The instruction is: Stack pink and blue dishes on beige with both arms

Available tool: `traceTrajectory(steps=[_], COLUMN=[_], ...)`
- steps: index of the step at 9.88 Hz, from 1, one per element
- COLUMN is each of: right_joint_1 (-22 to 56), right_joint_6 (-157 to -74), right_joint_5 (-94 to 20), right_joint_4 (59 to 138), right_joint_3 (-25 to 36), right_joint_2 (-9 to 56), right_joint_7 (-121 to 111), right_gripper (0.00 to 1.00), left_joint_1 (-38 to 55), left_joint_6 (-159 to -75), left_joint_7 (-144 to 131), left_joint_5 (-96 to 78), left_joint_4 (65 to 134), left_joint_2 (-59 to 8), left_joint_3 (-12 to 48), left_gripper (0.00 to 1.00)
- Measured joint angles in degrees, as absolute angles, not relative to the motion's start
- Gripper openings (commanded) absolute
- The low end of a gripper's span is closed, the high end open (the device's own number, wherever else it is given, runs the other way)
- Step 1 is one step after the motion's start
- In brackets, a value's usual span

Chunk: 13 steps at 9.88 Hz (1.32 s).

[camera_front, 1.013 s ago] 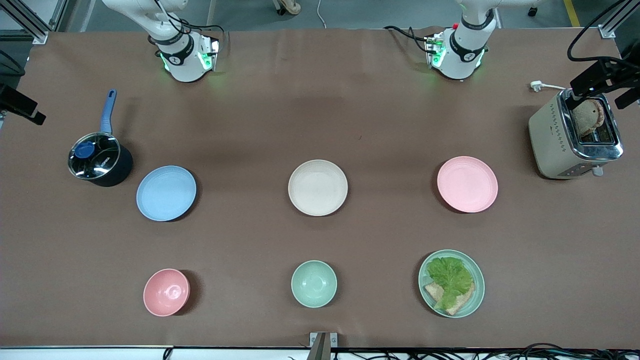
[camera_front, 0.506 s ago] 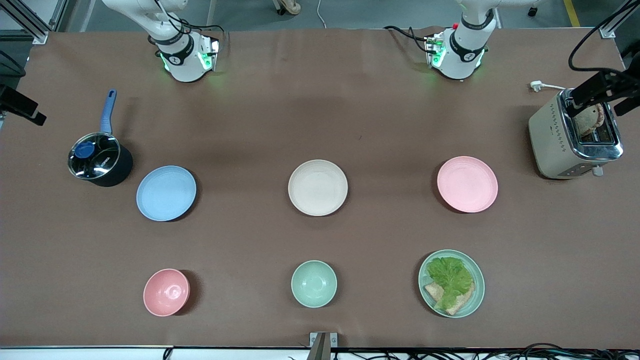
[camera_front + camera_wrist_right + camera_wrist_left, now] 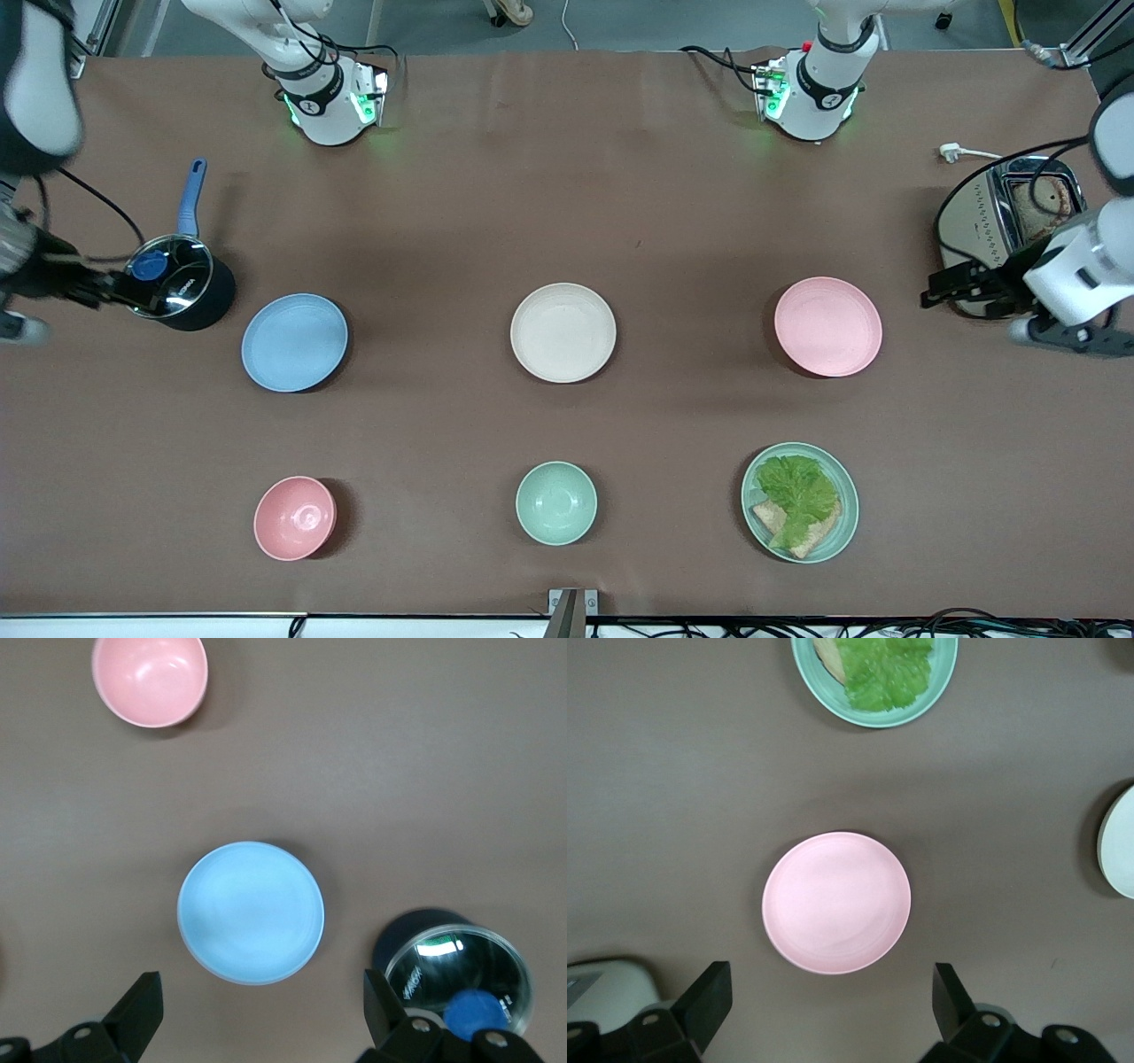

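The right gripper grabs the light blue plate by its rim [image 3: 293,298] [image 3: 251,980] next, to stack it on the beige plate.
The pale pink plate [image 3: 827,326] lies toward the left arm's end of the table, the light blue plate [image 3: 294,342] toward the right arm's end, and the beige plate [image 3: 563,332] between them. My left gripper [image 3: 948,288] hangs high between the toaster and the pink plate. In the left wrist view it [image 3: 830,1001] is open and empty, with the pink plate [image 3: 836,902] just off its fingertips. My right gripper [image 3: 80,285] hovers by the pot. It [image 3: 261,1010] is open and empty beside the blue plate [image 3: 251,911].
A lidded pot [image 3: 177,282] with a blue handle stands beside the blue plate, and a toaster [image 3: 1005,226] holding toast beside the pink plate. Nearer the camera sit a pink bowl [image 3: 295,517], a mint-green bowl [image 3: 555,502] and a green plate [image 3: 837,532] with lettuce and bread.
Both arms have swung in from the table's ends. The left gripper left the toaster and moved toward the pink plate. The right one came in beside the pot. No dish moved.
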<state>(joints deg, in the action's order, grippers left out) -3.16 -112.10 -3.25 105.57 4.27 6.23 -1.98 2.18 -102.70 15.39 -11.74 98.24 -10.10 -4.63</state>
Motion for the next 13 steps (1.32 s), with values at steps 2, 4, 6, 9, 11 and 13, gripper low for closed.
traceTrajectory(steps=[2,4,6,9,11,13], right_joint_1=[-4.1,-5.6,-6.5,-7.1,-7.1,-7.3], right_joint_6=[-119.7,-123.8,-129.8,-134.4,-134.4,-134.4], right_joint_5=[-5.5,-11.1,-16.2,-27.3,-28.2,-28.2], right_joint_4=[109.8,110.6,113.3,116.9,118.6,120.2], right_joint_3=[4.4,5.0,6.6,7.0,7.1,7.2], right_joint_2=[11.2,17.0,20.8,25.5,26.2,26.2], right_joint_7=[-7.3,-16.1,-25.4,-37.3,-40.2,-42.1], right_gripper=[1.0,1.0,1.0,0.98,0.86,0.62], left_joint_1=[2.0,1.2,0.9,1.0,0.5,-0.4], left_joint_6=[-107.5,-109.0,-113.7,-120.1,-120.2,-121.7], left_joint_7=[19.8,23.9,25.0,26.2,28.5,32.2], left_joint_5=[-13.9,-16.4,-17.4,-17.5,-20.8,-24.6], left_joint_4=[103.7,105.8,106.8,109.2,110.6,112.4], left_joint_2=[-12.6,-17.8,-22.9,-28.5,-29.6,-29.8], left_joint_3=[-7.3,-9.2,-9.6,-9.5,-9.6,-9.7], left_gripper=[0.9,0.86,0.85,0.7,0.6,0.14])
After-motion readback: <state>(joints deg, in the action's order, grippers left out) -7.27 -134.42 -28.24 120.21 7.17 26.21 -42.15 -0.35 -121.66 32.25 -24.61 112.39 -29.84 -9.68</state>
